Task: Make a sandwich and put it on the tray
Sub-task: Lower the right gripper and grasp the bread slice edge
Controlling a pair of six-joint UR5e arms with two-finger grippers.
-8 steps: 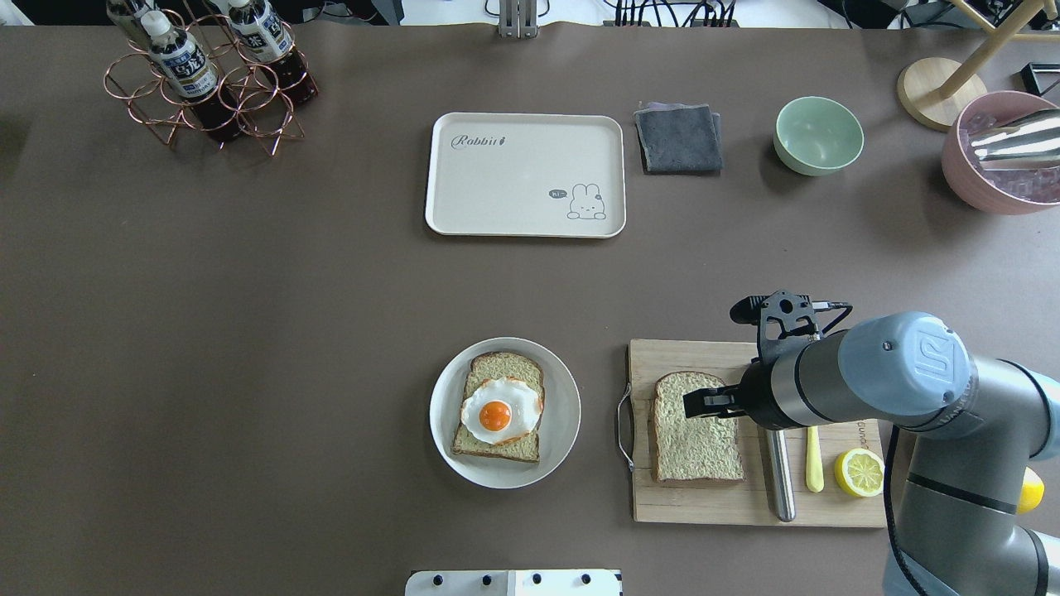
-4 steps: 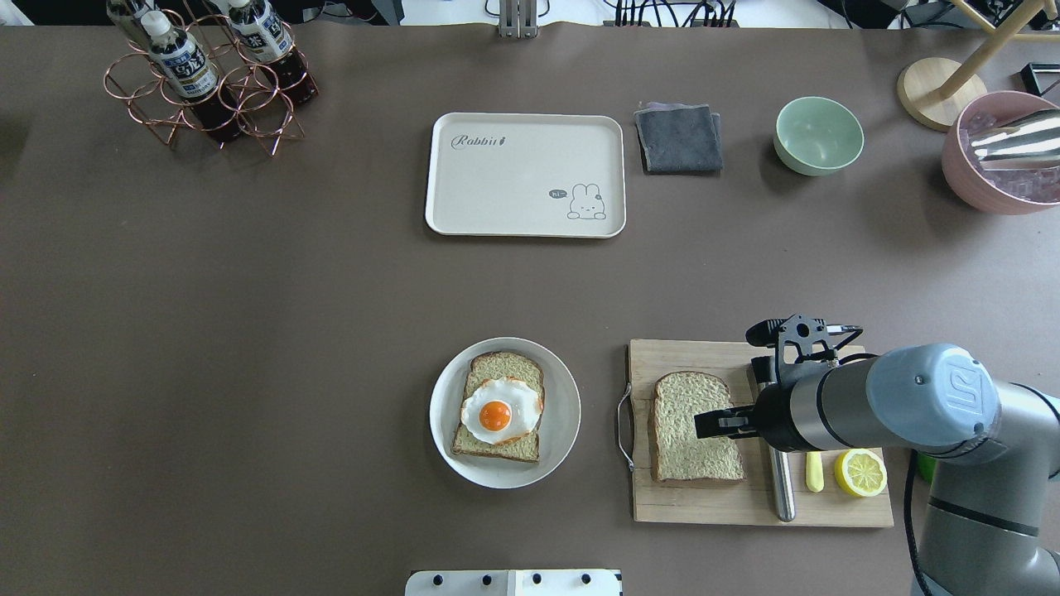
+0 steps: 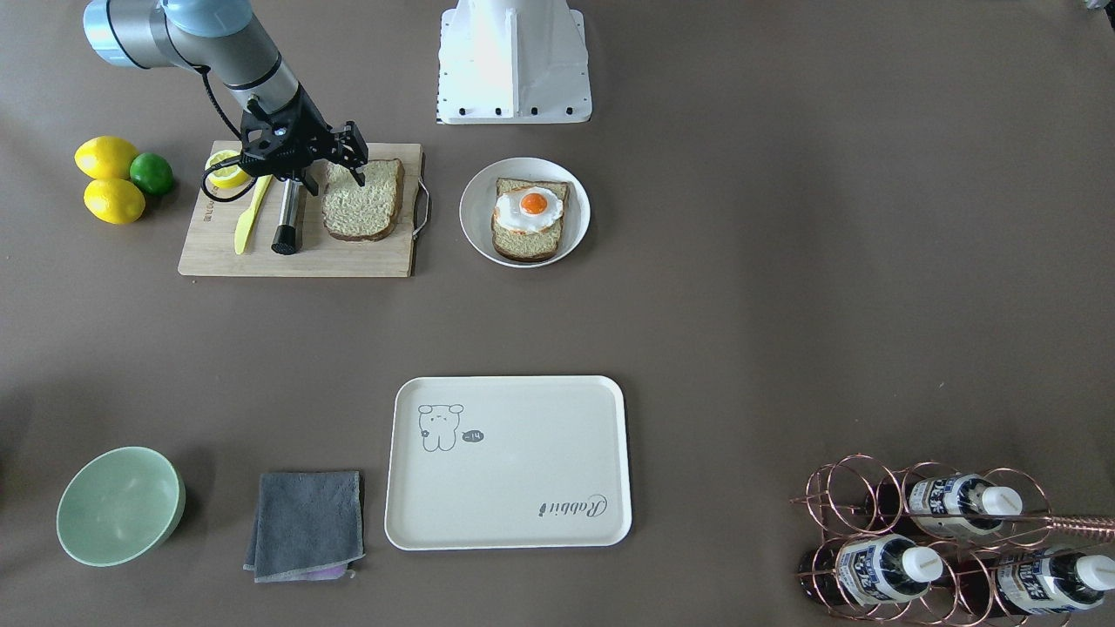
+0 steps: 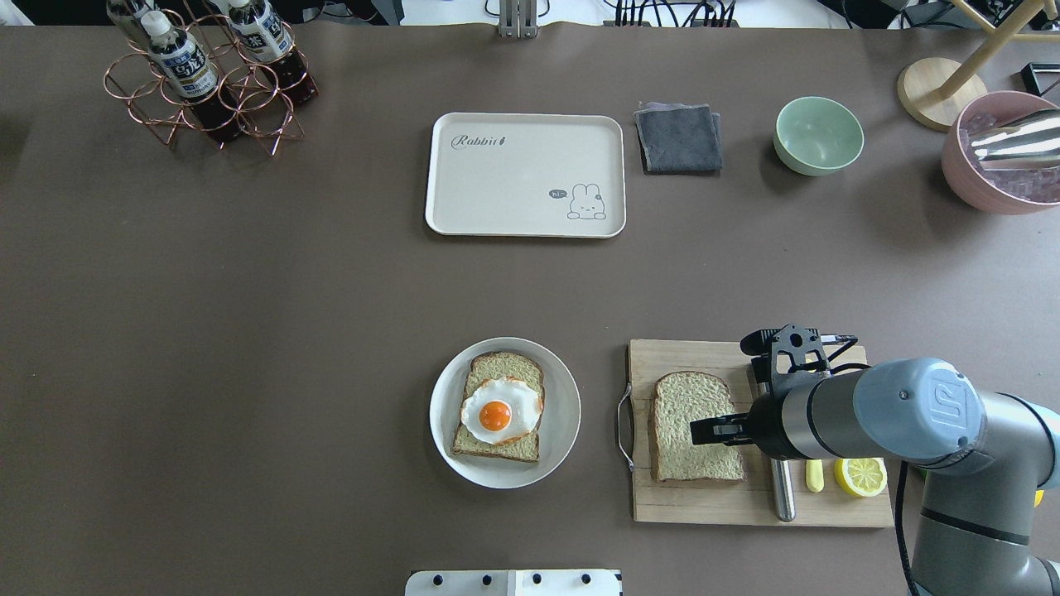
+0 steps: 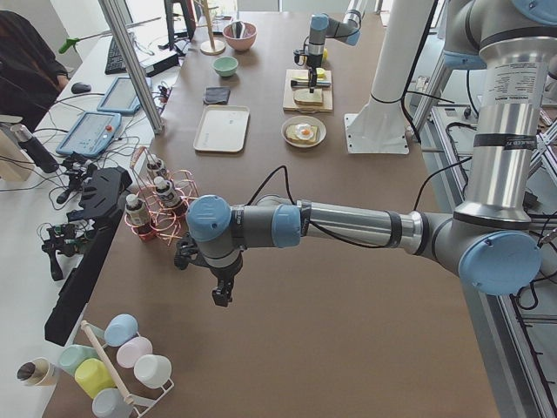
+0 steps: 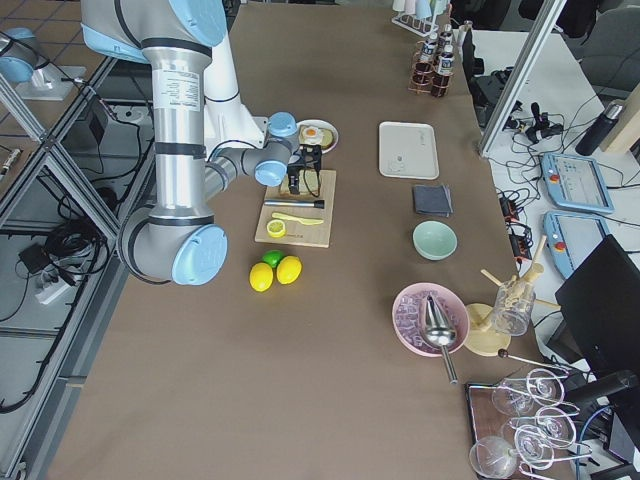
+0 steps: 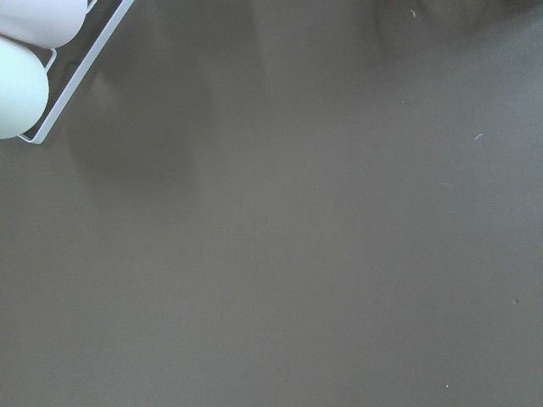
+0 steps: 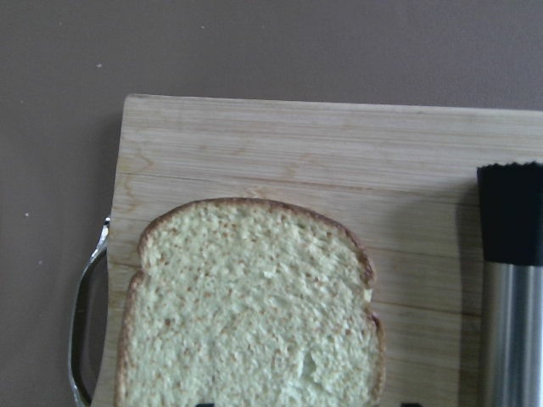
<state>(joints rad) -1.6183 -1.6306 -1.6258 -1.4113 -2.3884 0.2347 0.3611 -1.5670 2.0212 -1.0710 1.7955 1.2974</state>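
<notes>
I should next use my right gripper to grab the bread slice by its crust edges, so it can top the egg [image 3: 530, 207].
One bread slice [image 4: 683, 463] lies on the wooden cutting board [image 4: 687, 507]; it also shows in the right wrist view [image 8: 254, 314] and the front view [image 3: 361, 209]. My right gripper [image 4: 700, 430] hovers over this slice, open and empty, its fingertips wide apart at the bottom edge of the right wrist view. The second slice [image 4: 505, 364] lies on the round white plate [image 4: 565, 414] with the fried egg [image 4: 497, 412] on top. The cream tray [image 4: 522, 178] sits empty at the far middle. My left gripper [image 5: 222, 296] shows only in the exterior left view; I cannot tell its state.
On the board lie a steel-handled tool [image 4: 780, 492], a yellow knife [image 4: 814, 476] and a lemon half [image 4: 861, 476]. Two lemons and a lime [image 3: 151, 171] lie beside it. Grey cloth [image 4: 679, 136], green bowl [image 4: 818, 135], pink bowl [image 4: 1002, 157] and bottle rack [image 4: 207, 79] stand along the far edge.
My right gripper has moved along the bread slice toward the robot's side of the board. The bread, plate and tray have not moved.
</notes>
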